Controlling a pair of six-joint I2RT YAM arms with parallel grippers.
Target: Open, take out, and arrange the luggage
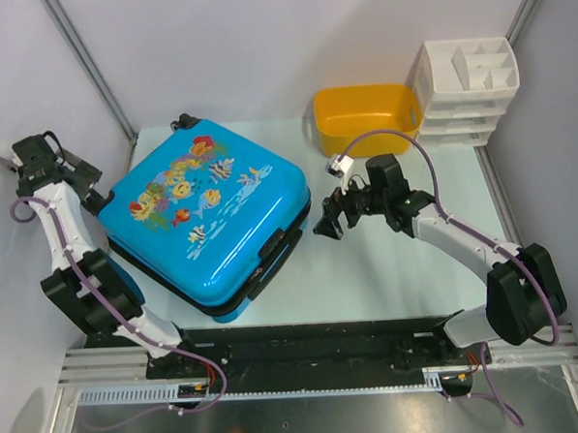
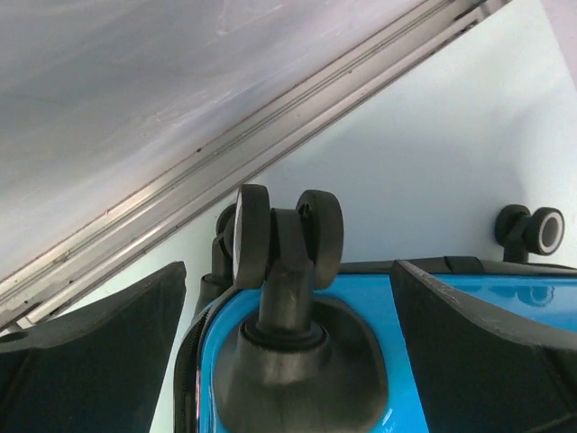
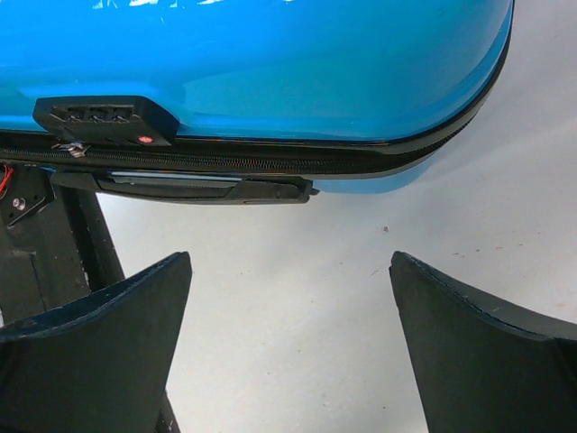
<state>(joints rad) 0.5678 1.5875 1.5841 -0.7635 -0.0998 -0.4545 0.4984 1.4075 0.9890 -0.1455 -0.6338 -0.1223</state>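
The black wheel (image 2: 287,236) lies beyond my left gripper's fingers and closing now would miss it, so the gripper moves toward the wheel next before it closes.
The luggage (image 1: 206,213), a bright-blue hard-shell suitcase with a fish print, lies closed and flat on the left half of the table. My left gripper (image 1: 102,199) is open at its left corner, jaws either side of a black wheel (image 2: 287,236) and its mount on the blue shell (image 2: 379,298). My right gripper (image 1: 330,214) is open and empty just right of the suitcase, low over the table. The right wrist view shows the suitcase's side (image 3: 270,63) with its black zipper band, combination lock (image 3: 106,122) and side handle (image 3: 203,188).
A yellow plastic tub (image 1: 366,117) stands at the back, right of the suitcase. A white drawer organizer (image 1: 465,89) stands at the back right corner. Metal frame posts and white walls close in the table's left, right and back sides.
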